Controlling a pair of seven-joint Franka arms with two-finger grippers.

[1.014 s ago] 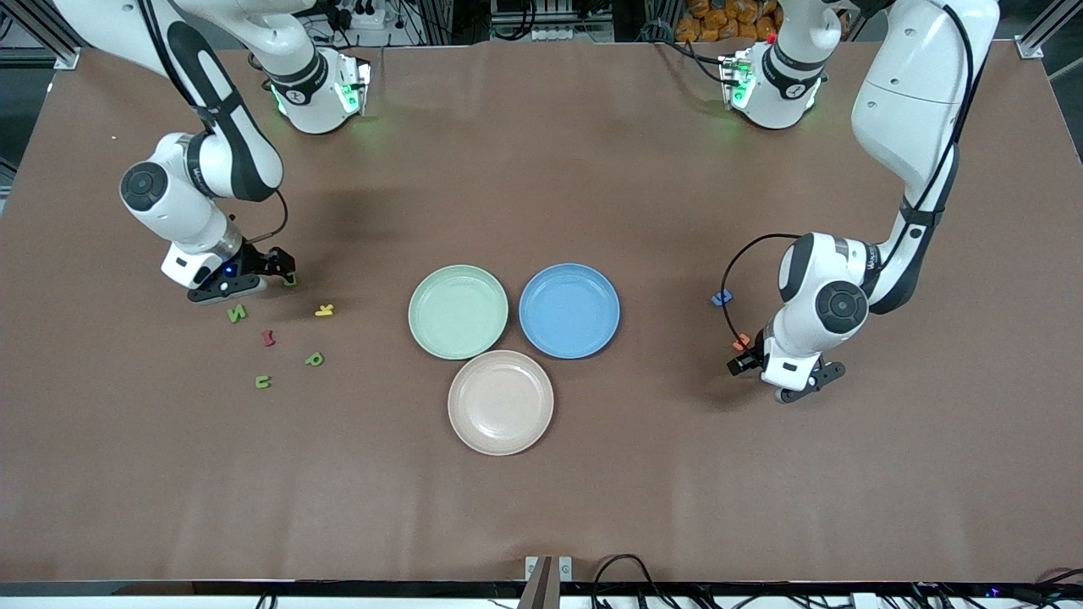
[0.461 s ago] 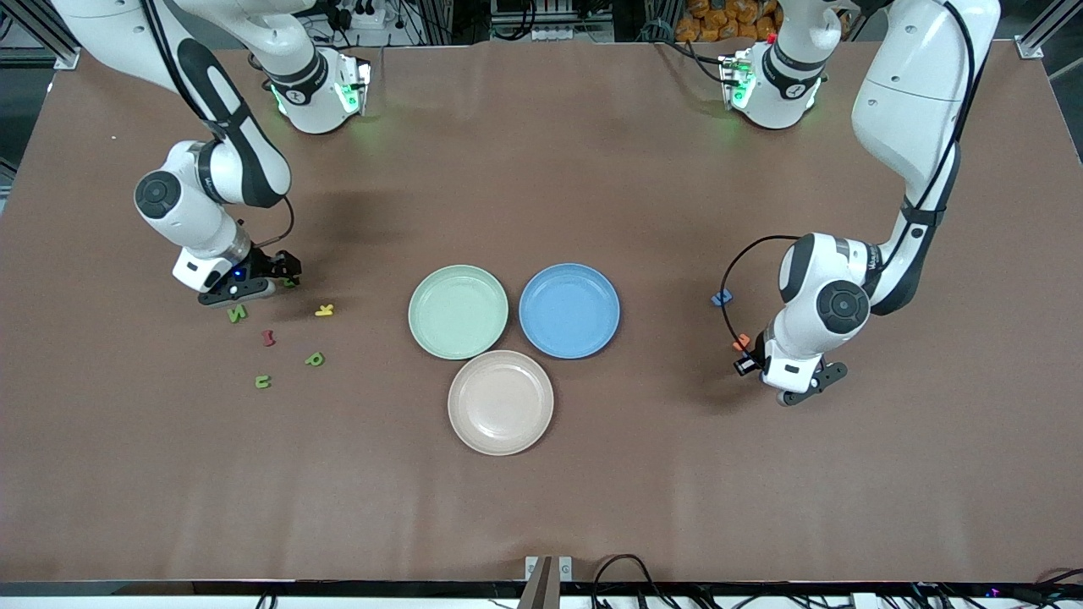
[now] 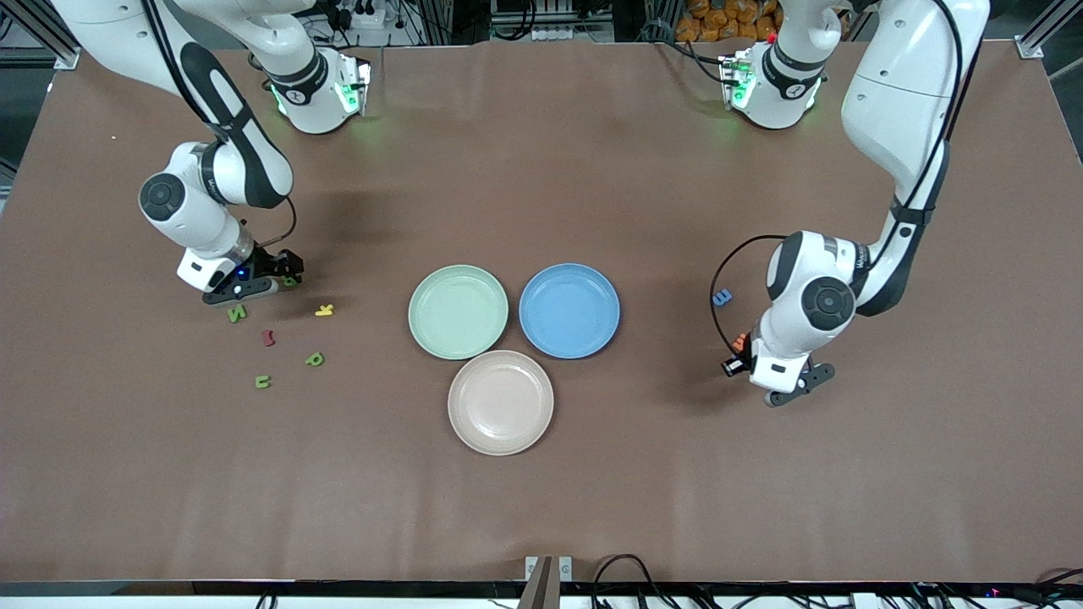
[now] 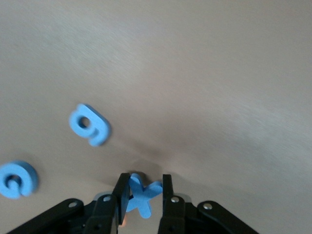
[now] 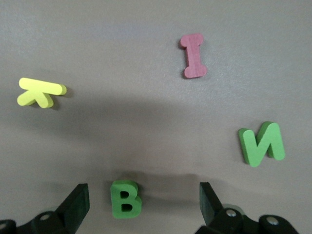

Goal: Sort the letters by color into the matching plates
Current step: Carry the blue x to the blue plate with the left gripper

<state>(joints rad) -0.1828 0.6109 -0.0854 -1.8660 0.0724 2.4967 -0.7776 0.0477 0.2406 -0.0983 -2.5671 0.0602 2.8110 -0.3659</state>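
My right gripper picks up the green B by its straight spine and rounded bumps next, to sort it onto the mint green plate (image 3: 458, 311).
My left gripper (image 4: 145, 180) is shut on a blue X-shaped letter (image 4: 142, 196), low over the table at the left arm's end (image 3: 734, 365). Two more blue letters (image 4: 90, 125) (image 4: 17, 179) lie loose close by, and another blue piece (image 3: 722, 297) lies beside the arm. My right gripper (image 5: 144, 195) is open and straddles a green B (image 5: 126, 199) without touching it. A green N (image 5: 262, 144) (image 3: 237, 314) lies near it, with two more green letters (image 3: 314, 359) (image 3: 262, 381) nearer the camera. The mint green plate (image 3: 458, 311) and the blue plate (image 3: 569, 309) stand empty side by side mid-table.
A beige-pink plate (image 3: 500, 403) sits nearer the camera, touching both plates. A yellow K (image 5: 40, 92) (image 3: 324, 310) and a red I (image 5: 193, 55) (image 3: 268, 337) lie among the green letters. An orange piece (image 3: 741, 341) rests by the left gripper.
The left gripper closed on the blue X and shifted slightly toward the plates. The right arm edged a little and now hangs over the green B.
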